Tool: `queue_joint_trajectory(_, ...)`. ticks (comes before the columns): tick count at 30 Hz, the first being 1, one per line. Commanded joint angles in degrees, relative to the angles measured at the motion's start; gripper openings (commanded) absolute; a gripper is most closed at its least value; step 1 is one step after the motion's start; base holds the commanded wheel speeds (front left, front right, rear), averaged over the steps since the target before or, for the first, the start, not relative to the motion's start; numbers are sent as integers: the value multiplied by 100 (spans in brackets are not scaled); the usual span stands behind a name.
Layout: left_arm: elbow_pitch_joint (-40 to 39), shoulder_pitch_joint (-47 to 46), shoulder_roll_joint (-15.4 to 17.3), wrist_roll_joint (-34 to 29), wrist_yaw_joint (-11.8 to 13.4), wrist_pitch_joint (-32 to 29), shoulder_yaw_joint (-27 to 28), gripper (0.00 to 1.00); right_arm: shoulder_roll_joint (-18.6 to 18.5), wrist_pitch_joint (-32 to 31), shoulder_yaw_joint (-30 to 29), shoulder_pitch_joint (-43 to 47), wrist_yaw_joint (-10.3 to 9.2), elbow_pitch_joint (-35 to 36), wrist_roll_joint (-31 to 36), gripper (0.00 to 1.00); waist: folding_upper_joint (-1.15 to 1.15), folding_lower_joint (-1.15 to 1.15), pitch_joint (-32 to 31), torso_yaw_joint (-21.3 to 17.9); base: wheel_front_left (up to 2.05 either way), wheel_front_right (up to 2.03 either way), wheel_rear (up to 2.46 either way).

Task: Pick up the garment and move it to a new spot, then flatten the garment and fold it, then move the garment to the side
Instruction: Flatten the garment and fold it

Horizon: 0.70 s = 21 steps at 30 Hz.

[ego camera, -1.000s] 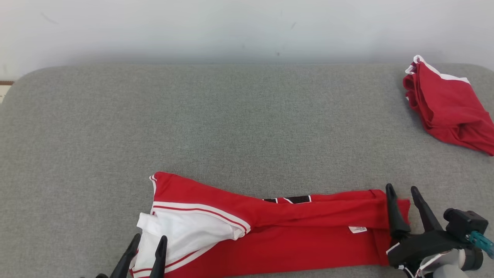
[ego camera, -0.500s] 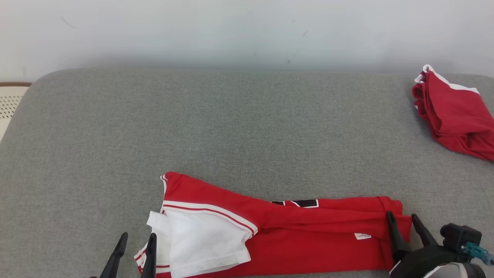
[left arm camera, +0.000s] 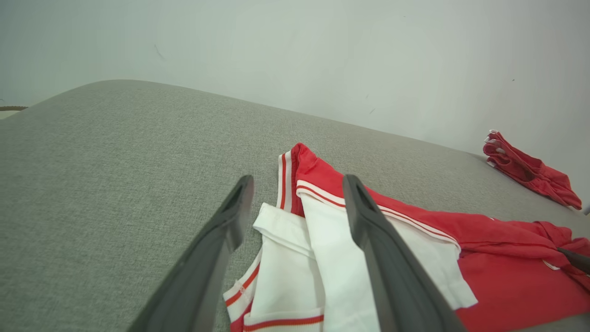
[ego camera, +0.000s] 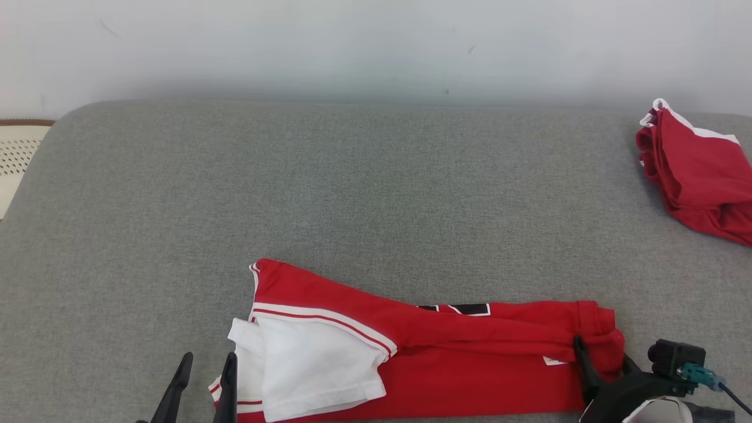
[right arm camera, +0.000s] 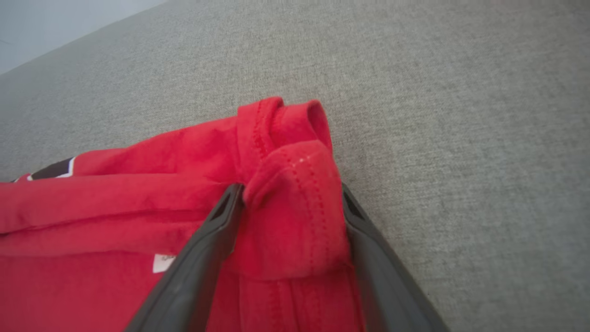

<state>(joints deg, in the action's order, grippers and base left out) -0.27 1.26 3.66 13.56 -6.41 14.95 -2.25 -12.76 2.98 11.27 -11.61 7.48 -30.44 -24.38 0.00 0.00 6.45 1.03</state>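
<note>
The jersey needs to be grabbed next by its bunched red hem (ego camera: 604, 346) with my right gripper. That hem stands up in a fold while the jersey's long body (ego camera: 486, 388) lies flat.
The garment (ego camera: 470, 352), a red jersey with white trim and a white sleeve, lies folded into a long band near the front edge of the grey cushioned surface (ego camera: 352, 194). My left gripper (ego camera: 209, 356) is open just left of the white sleeve. In the left wrist view its fingers (left arm camera: 297, 182) stand apart above the sleeve (left arm camera: 322, 258) with nothing between them. My right gripper (ego camera: 602, 351) is open at the garment's right end. There the red hem (right arm camera: 295, 207) is bunched between its spread fingers (right arm camera: 291, 189) and hides one fingertip in the head view.
A second red garment (ego camera: 699, 176) lies crumpled at the back right edge, also seen in the left wrist view (left arm camera: 530, 170). A pale wall rises behind the surface. A cream perforated object (ego camera: 14, 153) sits past the left edge. Bare grey fabric stretches behind the jersey.
The head camera has shifted a little. My left gripper has drawn back off the white sleeve. My right gripper has moved down toward the surface, and the red hem has bunched up between its fingers.
</note>
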Motion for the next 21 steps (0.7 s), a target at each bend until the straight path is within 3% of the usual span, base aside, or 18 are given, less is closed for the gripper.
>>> queue_joint_trajectory(1, 11, 30, -9, -76, -9, 28, 37, 100, 76, -45, 84, -24, 3, -97, -2, 31, 0, 0, 2, 13, 0, 0, 0)
queue_joint_trajectory(2, 14, 22, -14, -83, -15, 28, 48, 100, 81, -19, 101, -42, 3, -116, 6, 0, 0, 0, 1, 17, 0, 0, 0)
queue_joint_trajectory(8, -15, 59, -45, -102, -40, 28, 126, 100, -193, 281, -16, -343, -2, -178, 129, 0, 0, 0, -7, -10, 0, 0, 0)
queue_joint_trajectory(15, -21, 79, -64, -79, -46, 28, 162, 100, -588, 424, -597, -525, -1, -354, 438, 0, 0, 0, -2, -27, 0, 0, 0)
queue_joint_trajectory(21, -28, 93, -73, -49, -53, 28, 235, 100, -447, 238, -423, -460, -1, 246, 249, 0, 0, 0, 5, -85, 0, 0, 0)
